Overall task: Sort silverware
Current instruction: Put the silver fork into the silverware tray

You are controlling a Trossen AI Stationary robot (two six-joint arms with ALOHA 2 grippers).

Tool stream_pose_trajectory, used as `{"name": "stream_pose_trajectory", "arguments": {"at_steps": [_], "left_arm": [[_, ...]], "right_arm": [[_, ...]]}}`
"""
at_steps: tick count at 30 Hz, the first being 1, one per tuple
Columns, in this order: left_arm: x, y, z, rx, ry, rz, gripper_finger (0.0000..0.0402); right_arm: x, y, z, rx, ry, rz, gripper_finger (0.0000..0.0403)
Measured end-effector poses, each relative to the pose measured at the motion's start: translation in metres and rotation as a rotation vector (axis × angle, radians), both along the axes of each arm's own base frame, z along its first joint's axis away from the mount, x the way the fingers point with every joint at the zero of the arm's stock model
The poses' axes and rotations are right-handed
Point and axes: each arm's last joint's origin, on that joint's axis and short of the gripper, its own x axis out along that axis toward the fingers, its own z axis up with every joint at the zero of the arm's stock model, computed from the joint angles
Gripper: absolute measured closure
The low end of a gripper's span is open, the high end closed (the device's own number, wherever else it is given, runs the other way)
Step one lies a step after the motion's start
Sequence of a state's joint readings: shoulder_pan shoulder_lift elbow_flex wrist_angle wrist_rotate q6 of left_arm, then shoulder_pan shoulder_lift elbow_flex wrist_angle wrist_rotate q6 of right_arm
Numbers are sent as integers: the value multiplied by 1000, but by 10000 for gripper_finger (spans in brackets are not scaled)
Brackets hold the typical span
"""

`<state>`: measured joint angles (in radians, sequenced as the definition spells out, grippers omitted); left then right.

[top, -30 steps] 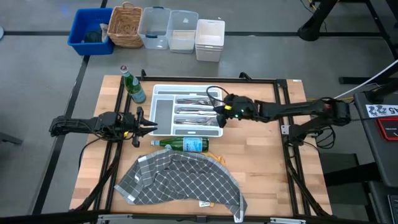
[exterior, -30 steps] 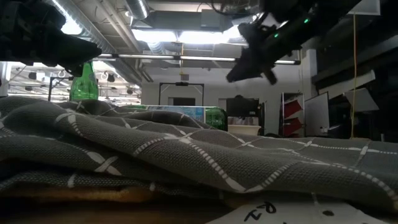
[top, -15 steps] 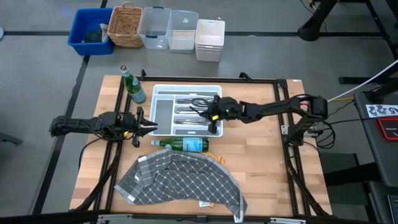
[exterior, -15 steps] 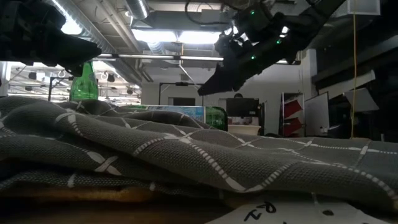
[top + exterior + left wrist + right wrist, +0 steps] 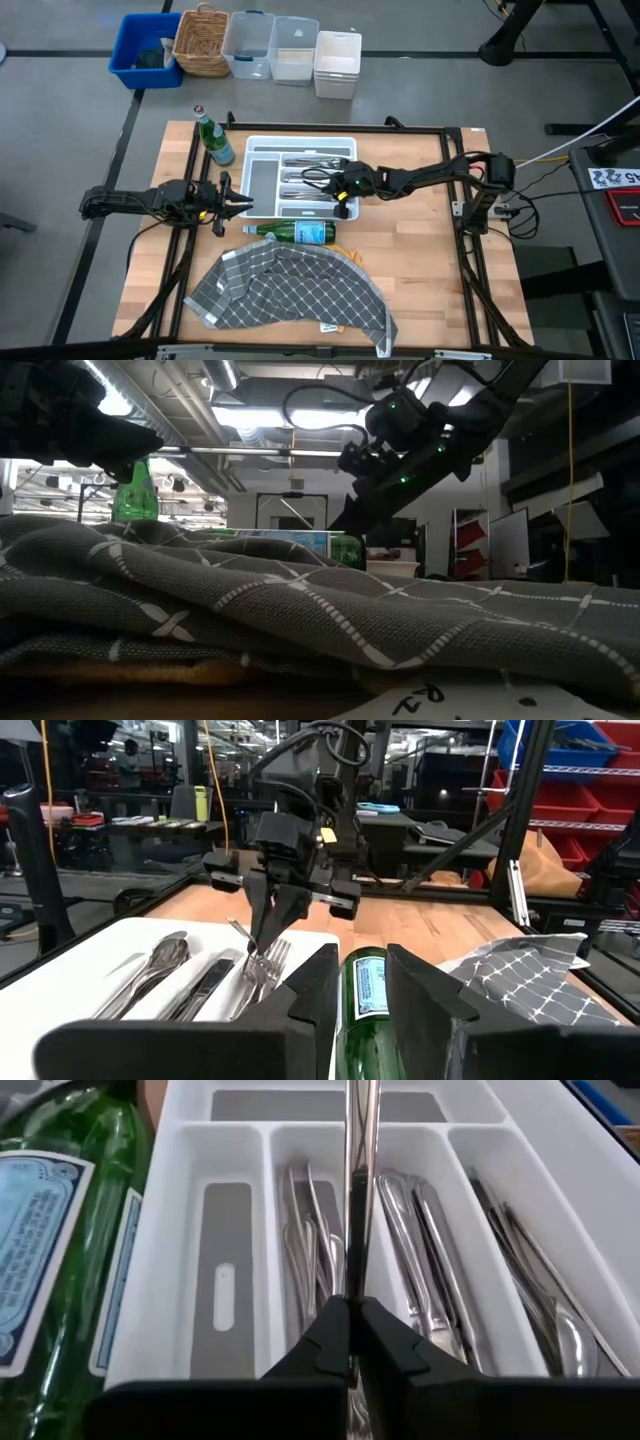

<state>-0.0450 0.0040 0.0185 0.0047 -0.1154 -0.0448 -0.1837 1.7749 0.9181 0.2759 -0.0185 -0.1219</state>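
My right gripper is holding the silverware [image 5: 362,1150] lengthwise over the fork compartment, inside the compartment's sides. The silverware would fall in, so my right gripper should open its fingers.
The white compartmented tray [image 5: 262,150] stands at the table's far middle, with silverware [image 5: 310,178] lying in its long compartments [image 5: 425,1270]. My right gripper [image 5: 337,186] is over the tray's right part, shut on one slim shiny piece of silverware [image 5: 358,1170]. It also shows in the left wrist view [image 5: 272,915] and the low view [image 5: 350,510]. My left gripper [image 5: 236,206] is open and empty, left of the tray, and waits near the lying green bottle [image 5: 296,233]. My right gripper pinches the piece's slim shaft [image 5: 353,1285] between its two fingers. The piece runs on past the fingertips, along the fingers and along the compartments. The fingers slant down toward the table's left. I cannot tell whether its free end [image 5: 240,928] touches the forks below.
A second green bottle [image 5: 213,141] stands at the tray's far left corner. A grey checked cloth [image 5: 290,290] lies bunched on the near half of the table. Bins and a basket [image 5: 203,40] stand on the floor beyond the far edge.
My right gripper has gone toward the table's left, from the tray's right rim to over its compartments, and down toward them. It has kept shut on the slim piece.
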Motion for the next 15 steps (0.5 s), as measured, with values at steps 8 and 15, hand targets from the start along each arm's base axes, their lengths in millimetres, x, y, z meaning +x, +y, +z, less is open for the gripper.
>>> {"name": "stream_pose_trajectory", "arguments": {"at_steps": [8, 15], "left_arm": [[0, 0, 0, 0, 0, 0, 327], [0, 0, 0, 0, 1, 0, 327]], "right_arm": [[0, 0, -4, 3, 13, 0, 371], [1, 0, -3, 6, 5, -3, 307]]}}
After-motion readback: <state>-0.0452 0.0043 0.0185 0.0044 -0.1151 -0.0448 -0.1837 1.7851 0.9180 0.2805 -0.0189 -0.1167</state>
